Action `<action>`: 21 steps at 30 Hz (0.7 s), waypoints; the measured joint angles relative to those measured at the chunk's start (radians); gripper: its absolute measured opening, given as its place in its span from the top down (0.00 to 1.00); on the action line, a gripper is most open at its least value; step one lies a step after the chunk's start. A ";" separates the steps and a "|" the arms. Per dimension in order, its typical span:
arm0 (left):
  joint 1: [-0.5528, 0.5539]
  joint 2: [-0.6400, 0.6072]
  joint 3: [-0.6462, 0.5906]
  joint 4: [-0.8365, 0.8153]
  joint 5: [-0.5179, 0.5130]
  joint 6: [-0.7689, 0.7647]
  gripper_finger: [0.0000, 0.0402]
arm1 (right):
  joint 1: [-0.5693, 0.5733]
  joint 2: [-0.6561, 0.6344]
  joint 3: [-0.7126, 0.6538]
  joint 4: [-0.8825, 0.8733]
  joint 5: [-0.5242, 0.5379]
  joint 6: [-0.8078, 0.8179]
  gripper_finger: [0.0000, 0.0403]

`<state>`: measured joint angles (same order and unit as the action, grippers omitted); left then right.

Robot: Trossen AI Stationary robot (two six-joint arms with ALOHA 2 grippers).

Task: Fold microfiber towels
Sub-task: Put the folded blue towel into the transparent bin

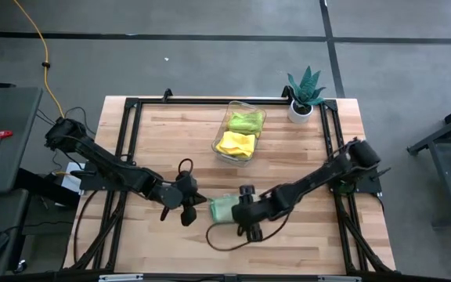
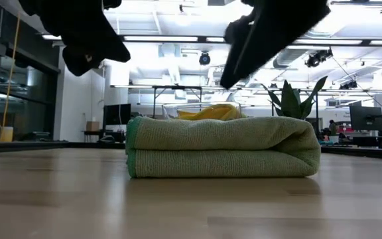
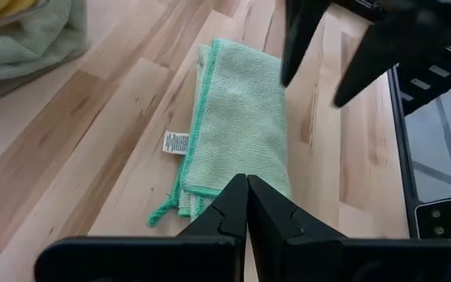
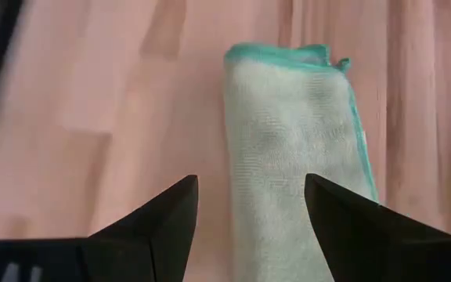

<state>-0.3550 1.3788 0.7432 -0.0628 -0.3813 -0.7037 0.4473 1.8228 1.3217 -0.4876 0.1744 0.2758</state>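
Observation:
My right gripper grabs the folded mint towel by its stacked layers next, to stow it in the clear bin.
A pale mint green microfiber towel with a darker green hem lies folded into a narrow stack on the wooden table near its front edge; it also shows in the low view, the left wrist view and the right wrist view. My left gripper is shut and empty, hovering just left of the towel. My right gripper is open and empty, hovering over the towel's right end. In the low view both grippers hang clear above the towel.
A clear plastic bin at the table's far middle holds a lime green towel and a yellow towel. A spiky green potted plant stands at the far right corner. Bare wood lies left and right of the folded towel.

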 joint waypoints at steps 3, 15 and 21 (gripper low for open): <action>0.000 0.000 0.000 0.003 -0.003 -0.002 1.00 | 0.000 0.085 0.090 -0.104 0.030 -0.107 0.44; 0.021 -0.083 0.000 0.017 0.131 -0.010 1.00 | 0.003 0.256 0.182 -0.217 0.031 -0.157 0.44; 0.021 -0.159 0.001 0.013 0.082 0.024 1.00 | 0.003 0.301 0.183 -0.194 0.041 -0.152 0.44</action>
<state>-0.3340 1.2201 0.7441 -0.0500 -0.2993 -0.6793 0.4503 2.1241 1.5043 -0.6819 0.2152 0.1238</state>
